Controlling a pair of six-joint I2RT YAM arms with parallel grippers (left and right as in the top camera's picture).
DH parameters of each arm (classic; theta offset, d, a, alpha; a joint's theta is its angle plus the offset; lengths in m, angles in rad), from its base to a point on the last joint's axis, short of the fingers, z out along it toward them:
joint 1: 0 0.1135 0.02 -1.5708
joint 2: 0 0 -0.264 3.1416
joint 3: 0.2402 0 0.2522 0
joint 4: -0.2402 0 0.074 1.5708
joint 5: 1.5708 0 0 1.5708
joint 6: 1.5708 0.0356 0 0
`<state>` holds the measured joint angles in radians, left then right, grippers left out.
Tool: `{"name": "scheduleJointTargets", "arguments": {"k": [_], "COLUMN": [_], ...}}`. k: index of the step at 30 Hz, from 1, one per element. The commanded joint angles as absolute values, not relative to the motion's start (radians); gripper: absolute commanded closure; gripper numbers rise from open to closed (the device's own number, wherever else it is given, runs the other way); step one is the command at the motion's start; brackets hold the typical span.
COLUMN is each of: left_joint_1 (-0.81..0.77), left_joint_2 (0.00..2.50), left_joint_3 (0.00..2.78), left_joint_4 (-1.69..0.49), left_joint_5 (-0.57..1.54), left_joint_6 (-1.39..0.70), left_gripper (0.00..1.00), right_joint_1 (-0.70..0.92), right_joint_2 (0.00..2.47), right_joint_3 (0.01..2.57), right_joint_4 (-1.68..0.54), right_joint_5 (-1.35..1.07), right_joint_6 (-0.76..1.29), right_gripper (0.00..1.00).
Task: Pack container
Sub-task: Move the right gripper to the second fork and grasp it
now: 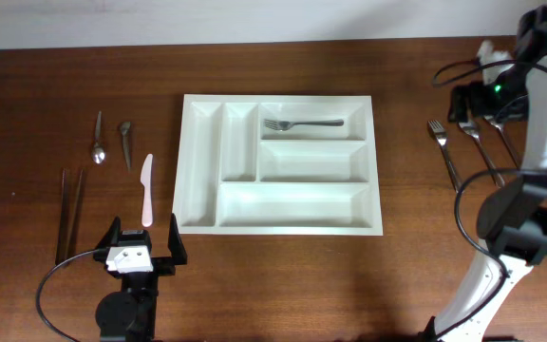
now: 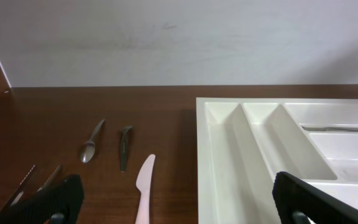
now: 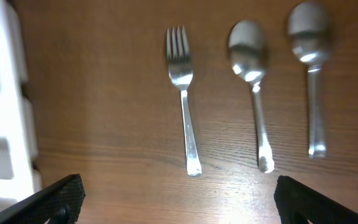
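Next, my right gripper grabs the loose fork across its narrow handle to lay the fork lengthwise in the tray's fork section.
The white cutlery tray lies in the middle of the table, with one metal fork in its top right compartment. My left gripper is open and empty near the front edge, just in front of a pink knife. In the left wrist view the knife lies between the open fingers, with the tray to the right. My right gripper hovers open and empty over a fork and two spoons right of the tray.
Left of the tray lie a metal spoon, a short dark utensil and a pair of chopsticks. The loose fork lies right of the tray. The tray's edge shows at the left of the right wrist view.
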<state>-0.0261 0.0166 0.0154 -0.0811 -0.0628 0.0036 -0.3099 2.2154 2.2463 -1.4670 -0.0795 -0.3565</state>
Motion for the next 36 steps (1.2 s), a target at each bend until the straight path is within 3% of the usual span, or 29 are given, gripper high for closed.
{"name": "scheduleJointTargets", "arguments": {"k": [1, 20, 36], "left_joint_1": [-0.03, -0.03, -0.03], "left_joint_2": [0.012, 0.012, 0.012], "left_joint_3": [0.01, 0.01, 0.01], "left_joint_4": [-0.08, -0.08, -0.08], "left_joint_5": [-0.056, -0.056, -0.056], "left_joint_6": [0.015, 0.015, 0.015], "left_gripper": [0.01, 0.01, 0.01], "right_joint_1": [-0.308, -0.286, -0.269], "right_joint_2": [2.291, 2.506, 2.526], "right_joint_3": [2.202, 2.146, 2.131], "right_joint_4": [-1.455, -1.412, -1.362], "right_joint_5": [-0.052, 0.004, 0.046], "right_joint_6": [-0.434, -0.414, -0.404], "right_gripper": [0.01, 0.01, 0.01]}}
